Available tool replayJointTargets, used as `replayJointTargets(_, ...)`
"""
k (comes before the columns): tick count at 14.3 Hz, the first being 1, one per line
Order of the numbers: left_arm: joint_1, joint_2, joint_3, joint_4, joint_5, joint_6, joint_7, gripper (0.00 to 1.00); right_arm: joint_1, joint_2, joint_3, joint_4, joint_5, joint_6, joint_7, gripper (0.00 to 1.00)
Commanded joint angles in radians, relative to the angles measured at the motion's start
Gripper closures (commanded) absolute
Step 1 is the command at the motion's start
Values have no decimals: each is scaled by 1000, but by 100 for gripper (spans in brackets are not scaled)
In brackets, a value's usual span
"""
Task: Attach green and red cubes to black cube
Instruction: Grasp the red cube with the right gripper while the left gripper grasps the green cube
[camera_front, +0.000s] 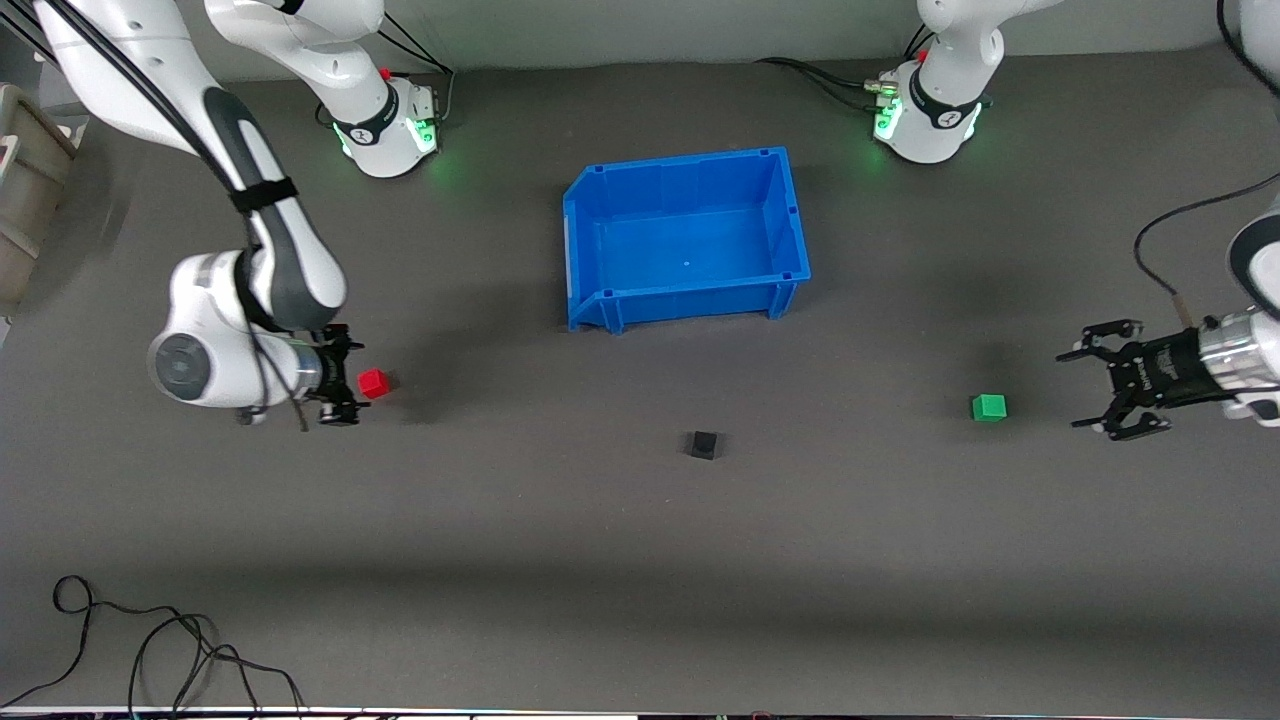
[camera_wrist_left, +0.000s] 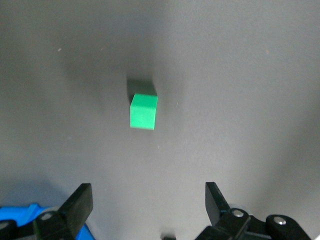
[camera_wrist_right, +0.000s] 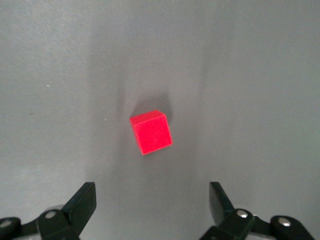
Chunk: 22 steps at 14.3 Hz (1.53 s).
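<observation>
My left gripper grips the green cube's two opposite sides next, to attach the green cube (camera_front: 989, 407) to the black cube (camera_front: 704, 445).
The black cube (camera_front: 704, 445) sits on the grey table mid-way between the arms, nearer to the front camera than the blue bin. The green cube (camera_front: 989, 407) lies toward the left arm's end; it also shows in the left wrist view (camera_wrist_left: 143, 111). My left gripper (camera_front: 1088, 391) is open and empty beside it, a short gap away. The red cube (camera_front: 373, 383) lies toward the right arm's end and shows in the right wrist view (camera_wrist_right: 151, 132). My right gripper (camera_front: 350, 380) is open and empty, close beside the red cube without touching it.
An empty blue bin (camera_front: 590, 215) stands between the arm bases, farther from the front camera than the black cube. A loose black cable (camera_front: 150, 640) lies near the table's front edge at the right arm's end. A beige container (camera_front: 25, 170) stands off that end.
</observation>
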Motion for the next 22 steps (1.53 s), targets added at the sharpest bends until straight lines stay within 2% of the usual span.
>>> replayJointTargets(1, -16, 53, -7, -28, -39, 104, 62, 0, 1, -20, -9, -95, -141, 106, 19, 0)
replayJointTargets(3, -19, 93, -11, -70, -70, 193, 136, 0, 1, -12, -9, -161, -249, 179, 7, 0)
replayJointTargets(4, -21, 107, -11, -87, -106, 227, 185, 0, 2, 1, -9, -172, -266, 207, 7, 0)
replayJointTargets(7, -14, 138, -11, -120, -183, 250, 308, 0, 5, 21, -3, -171, -272, 238, -4, 0)
replayJointTargets(10, -24, 165, -11, -132, -187, 285, 323, 0, 10, 18, -3, -169, -272, 265, -56, 0)
replayJointTargets(11, -25, 170, -11, -140, -187, 294, 329, 0, 10, 20, -3, -171, -271, 272, -55, 6)
replayJointTargets(12, -27, 171, -11, -141, -187, 299, 337, 0, 10, 20, -3, -171, -271, 272, -56, 19)
replayJointTargets(13, -25, 173, -11, -144, -187, 299, 340, 16, 9, 20, -3, -171, -271, 273, -55, 27)
replayJointTargets(14, -21, 173, -11, -143, -187, 293, 340, 46, 9, 20, -3, -169, -272, 273, -56, 32)
replayJointTargets(15, -19, 173, -11, -143, -187, 290, 340, 61, 5, 20, -3, -169, -272, 273, -58, 39)
replayJointTargets(16, -19, 170, -11, -141, -188, 287, 337, 71, 4, 21, -3, -169, -272, 273, -59, 39)
replayJointTargets(17, -21, 165, -11, -140, -188, 281, 332, 75, 4, 21, -5, -169, -272, 273, -59, 42)
replayJointTargets(18, -21, 161, -11, -134, -187, 275, 326, 75, 2, 21, -3, -169, -272, 273, -59, 55)
replayJointTargets(19, -22, 158, -11, -129, -187, 272, 319, 75, 1, 21, -5, -169, -272, 273, -58, 60)
replayJointTargets(22, -53, 156, -11, -56, -185, 226, 233, 75, -1, 11, -5, -164, -271, 269, -61, 63)
